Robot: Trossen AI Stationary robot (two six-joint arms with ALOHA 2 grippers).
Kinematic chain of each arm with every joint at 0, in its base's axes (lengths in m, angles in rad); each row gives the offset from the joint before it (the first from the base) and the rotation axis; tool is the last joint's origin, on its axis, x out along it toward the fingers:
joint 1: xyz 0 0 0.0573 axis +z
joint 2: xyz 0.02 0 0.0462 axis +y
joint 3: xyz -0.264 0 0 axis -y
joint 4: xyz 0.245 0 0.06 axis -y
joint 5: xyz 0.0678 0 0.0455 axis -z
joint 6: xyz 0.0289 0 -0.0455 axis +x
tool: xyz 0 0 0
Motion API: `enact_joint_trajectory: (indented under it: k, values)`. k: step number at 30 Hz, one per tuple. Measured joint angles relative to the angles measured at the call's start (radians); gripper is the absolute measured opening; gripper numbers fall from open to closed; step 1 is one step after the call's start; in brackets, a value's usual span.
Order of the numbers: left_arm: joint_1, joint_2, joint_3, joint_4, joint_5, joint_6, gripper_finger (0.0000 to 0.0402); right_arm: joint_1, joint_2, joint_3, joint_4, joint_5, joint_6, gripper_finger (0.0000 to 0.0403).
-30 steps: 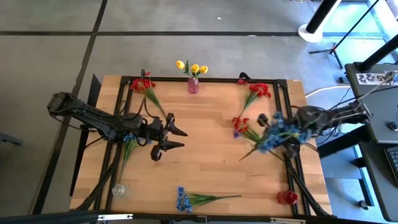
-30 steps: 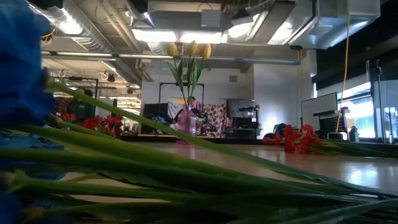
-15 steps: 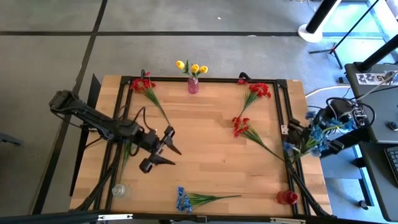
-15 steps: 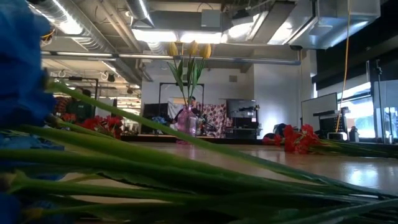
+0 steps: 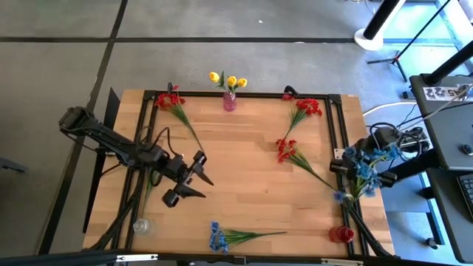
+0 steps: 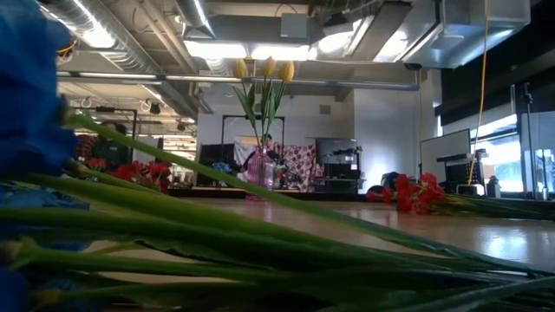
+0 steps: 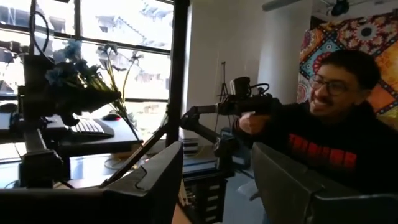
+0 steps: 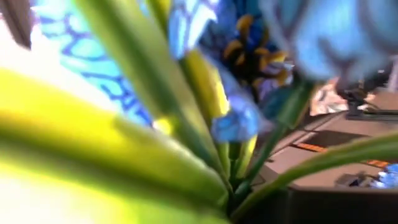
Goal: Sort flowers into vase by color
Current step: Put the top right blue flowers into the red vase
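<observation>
My right gripper should stay closed on the blue flowers (image 5: 363, 171) until it has moved about 6 cm across, toward the red vase (image 5: 342, 234), and about 5 cm down, so that their stems go into the red vase. The blue flowers are still off to one side of the red vase in the high view, so it's too early to let go.
In the high view my right gripper (image 5: 360, 167) is at the table's right edge, shut on a bunch of blue flowers (image 5: 363, 164) whose blooms cover its fingers. The right wrist view is filled with their green stems (image 8: 205, 155) and blue blooms (image 8: 249, 43). My left gripper (image 5: 199, 185) is open over the table's left half and touches nothing. Yellow flowers (image 5: 229, 80) stand in a pink vase (image 5: 230, 101) at the far edge. Red flowers (image 5: 172, 102) (image 5: 304, 109) (image 5: 287, 150) and another blue flower (image 5: 220, 238) lie flat on the wood. My right gripper is shut on the blue flowers, but the blooms and stems hide the place of contact in both views. The bunch is lifted clear of the table, with blooms (image 5: 339, 196) spreading toward the near side.
A red vase (image 5: 340, 234) stands at the near right corner and a clear vase (image 5: 140, 225) at the near left. A blue flower (image 5: 152, 174) lies under my left arm. In the low view green stems (image 6: 260, 234) lie close before the camera. A person (image 7: 336, 130) sits beyond the table.
My right gripper carried the blue flowers from over the table's right half out toward the right edge, then came back slightly. The bunch stayed lifted and turned about as it went. My left gripper moved a little toward the near left, staying open.
</observation>
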Motion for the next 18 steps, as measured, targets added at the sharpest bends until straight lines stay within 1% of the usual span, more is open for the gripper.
enact_joint_trajectory:
  k: [2,4,7,9,13,15,18]
  values:
    - [-0.006,0.0,0.0,0.001,0.0,-0.023,0.0187,0.041,0.006,-0.041,0.083,0.022,0.016,0.0003]
    - [-0.008,0.0,0.0,0.001,0.0,-0.041,0.0187,0.105,0.018,-0.084,0.137,0.059,0.022,0.0003]
    - [-0.008,0.0,0.0,0.001,0.0,-0.052,0.0187,0.232,0.073,-0.125,0.191,0.143,0.008,0.0003]
    - [-0.008,0.0,0.0,0.001,0.0,-0.052,0.0187,0.32,0.101,-0.125,0.2,0.21,-0.021,0.0003]
    - [-0.008,0.0,0.0,0.0,0.0,-0.047,0.0187,0.476,0.148,-0.089,0.173,0.283,-0.064,0.0002]
    - [-0.008,0.0,0.0,0.0,0.0,-0.045,0.0187,0.534,0.153,-0.063,0.11,0.317,-0.101,0.0002]
    - [-0.008,0.0,0.0,0.001,0.0,-0.034,0.0187,0.583,0.15,-0.026,-0.023,0.378,-0.177,0.0002]
